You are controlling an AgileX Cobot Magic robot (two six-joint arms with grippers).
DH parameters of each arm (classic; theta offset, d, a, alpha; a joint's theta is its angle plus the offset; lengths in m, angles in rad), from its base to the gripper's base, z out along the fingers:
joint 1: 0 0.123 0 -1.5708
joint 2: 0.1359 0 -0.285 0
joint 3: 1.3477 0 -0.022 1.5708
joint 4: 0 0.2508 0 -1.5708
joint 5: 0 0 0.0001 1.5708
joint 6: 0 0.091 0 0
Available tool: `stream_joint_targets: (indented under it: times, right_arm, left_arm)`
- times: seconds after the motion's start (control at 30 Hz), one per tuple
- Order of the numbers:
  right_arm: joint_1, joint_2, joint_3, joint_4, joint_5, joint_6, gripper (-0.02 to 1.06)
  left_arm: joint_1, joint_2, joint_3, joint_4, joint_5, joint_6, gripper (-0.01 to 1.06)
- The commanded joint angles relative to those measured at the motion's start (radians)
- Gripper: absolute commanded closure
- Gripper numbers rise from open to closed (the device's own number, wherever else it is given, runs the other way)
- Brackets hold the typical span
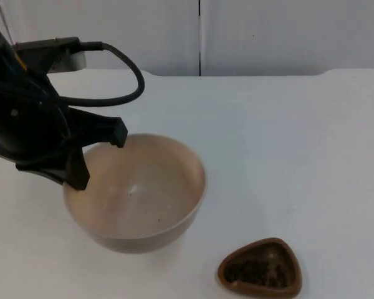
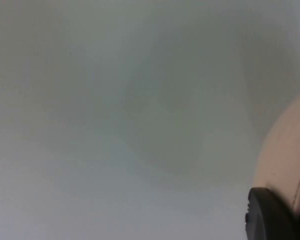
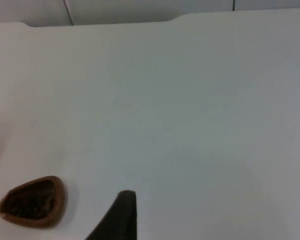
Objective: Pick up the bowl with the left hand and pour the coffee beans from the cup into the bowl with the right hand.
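My left gripper already grips the bowl by its thin rim (image 1: 87, 152), since the beige bowl (image 1: 137, 193) is far wider than my fingers span.
A wide beige bowl (image 1: 137, 193) is at the table's front left, its inside bare. My left gripper (image 1: 98, 159) is at the bowl's back-left rim, closed on it, with one fingertip (image 1: 118, 138) inside the bowl and the other (image 1: 79, 179) outside. The bowl's outer wall (image 2: 285, 155) runs close beside a black fingertip (image 2: 267, 215). A brown, rounded-triangular cup (image 1: 260, 268) full of dark coffee beans stands at the front, right of the bowl. My right gripper (image 3: 121, 220) hangs above the table, well right of the cup (image 3: 32, 201).
The white table (image 1: 287, 137) stretches bare to the right and back of the bowl and ends at the grey partition wall (image 1: 268, 31). The left arm's black body (image 1: 25, 118) covers the table's left side.
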Motion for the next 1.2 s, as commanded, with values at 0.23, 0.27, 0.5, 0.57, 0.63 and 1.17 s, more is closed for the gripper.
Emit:
stream_joint_targets:
  times: [0.23,0.27,0.5,0.57,0.63,1.17]
  right_arm:
    - [-0.007,0.095,-0.079,0.057,-0.010,-0.004,-0.01]
    - [-0.007,0.133,-0.099,0.061,-0.010,-0.004,-0.01]
    - [-0.007,0.415,-0.203,0.067,-0.010,-0.014,-0.01]
    - [-0.007,0.512,-0.240,0.067,-0.010,-0.038,-0.01]
    - [-0.007,0.552,-0.257,0.067,-0.010,-0.038,-0.01]
    - [-0.002,0.933,-0.493,0.162,0.044,-0.117,0.00]
  left_arm:
    - [-0.004,-0.013,0.004,-0.002,-0.008,0.000,1.05]
    - [-0.004,-0.013,0.004,-0.005,-0.007,0.000,1.05]
    - [-0.004,-0.013,0.004,-0.007,-0.007,0.000,1.05]
    - [-0.004,-0.013,0.004,-0.007,-0.007,0.000,1.05]
    - [-0.004,-0.013,0.004,-0.007,-0.007,0.000,1.05]
    - [-0.004,-0.013,0.004,-0.001,-0.007,0.000,1.05]
